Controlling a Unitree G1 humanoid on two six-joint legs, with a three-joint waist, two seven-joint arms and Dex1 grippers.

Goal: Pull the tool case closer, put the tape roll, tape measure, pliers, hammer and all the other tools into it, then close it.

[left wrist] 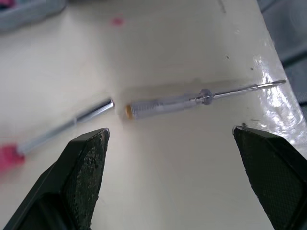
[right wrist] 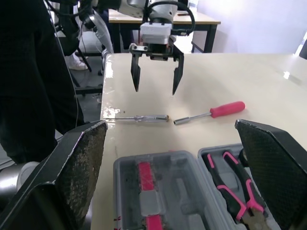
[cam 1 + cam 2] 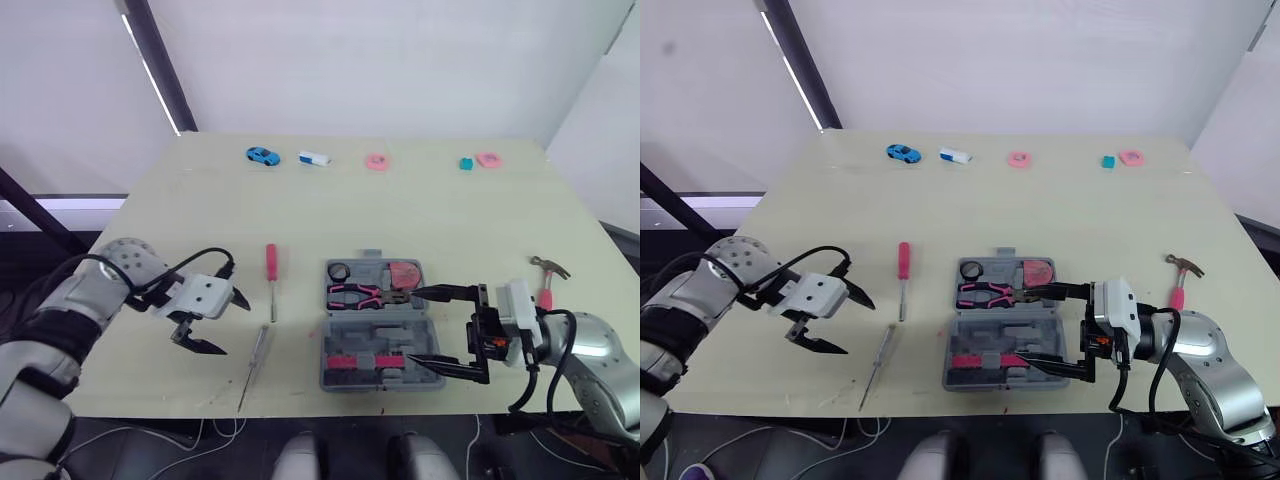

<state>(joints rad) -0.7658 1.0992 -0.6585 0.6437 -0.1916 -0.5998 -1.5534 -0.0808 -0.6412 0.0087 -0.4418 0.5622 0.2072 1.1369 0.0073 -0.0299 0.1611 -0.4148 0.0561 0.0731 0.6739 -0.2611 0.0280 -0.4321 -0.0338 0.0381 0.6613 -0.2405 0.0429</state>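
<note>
My left gripper is to grab the clear-handled screwdriver next by its clear handle near the handle's collar [image 3: 254,355]. The screwdriver's metal stem ends in a bare, narrow tip [image 3: 239,408].
The grey tool case [image 3: 375,328] lies open near the table's front edge. In its far half are the pink-handled pliers [image 3: 362,294], a black tape roll [image 3: 338,271] and a pink tape measure [image 3: 405,273]. My right gripper [image 3: 410,325] is open, its fingers reaching over the case's right side. A hammer [image 3: 548,280] lies on the table to the right. Left of the case lie a red screwdriver [image 3: 271,268] and a clear-handled screwdriver [image 1: 192,99]. My left gripper [image 3: 235,328] is open, just left of the clear one and above the table.
Along the table's far edge sit a blue toy car [image 3: 263,155], a white block [image 3: 314,158], a pink ring [image 3: 376,161], a teal block [image 3: 466,163] and another pink piece [image 3: 488,159]. The clear screwdriver's tip lies close to the front edge.
</note>
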